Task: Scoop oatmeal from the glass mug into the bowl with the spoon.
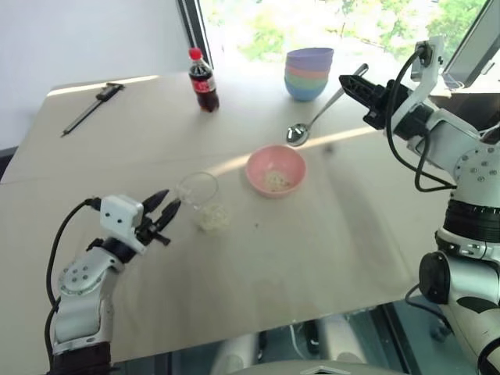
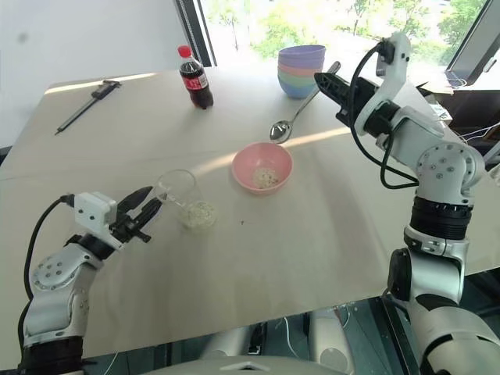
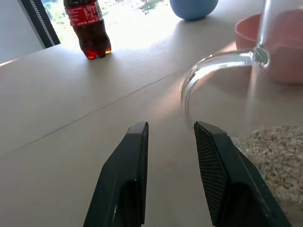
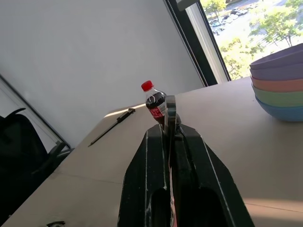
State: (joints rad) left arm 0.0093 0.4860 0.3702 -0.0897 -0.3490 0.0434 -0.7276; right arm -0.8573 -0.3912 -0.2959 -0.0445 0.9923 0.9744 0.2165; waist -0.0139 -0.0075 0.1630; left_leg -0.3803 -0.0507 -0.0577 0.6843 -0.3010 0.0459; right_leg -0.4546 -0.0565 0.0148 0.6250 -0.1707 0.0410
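My left gripper grabs the mug by its slim curved handle [image 1: 180, 192] next, since the mug's round glass body [image 1: 206, 203] is wider than the gap between my fingers.
The glass mug [image 1: 198, 193] stands on the table with oatmeal [image 1: 212, 218] in its bottom. Its curved handle [image 3: 208, 66] lies just ahead of my left gripper [image 1: 169, 201], which is open with nothing between its fingers, close to the mug's left side. To the right of the mug sits the pink bowl [image 1: 275, 169], a little oatmeal [image 1: 276, 181] inside. My right gripper [image 1: 353, 84] is shut on the handle of the silver spoon [image 1: 298, 133]. The spoon slopes down to the left, its oval end past the bowl's far rim.
A cola bottle [image 1: 204, 81] with a red cap stands at the back. A stack of pastel bowls [image 1: 308, 73] sits back right, and a thin black tool [image 1: 91, 108] lies back left. The table's near edge [image 1: 258, 324] runs below the mug.
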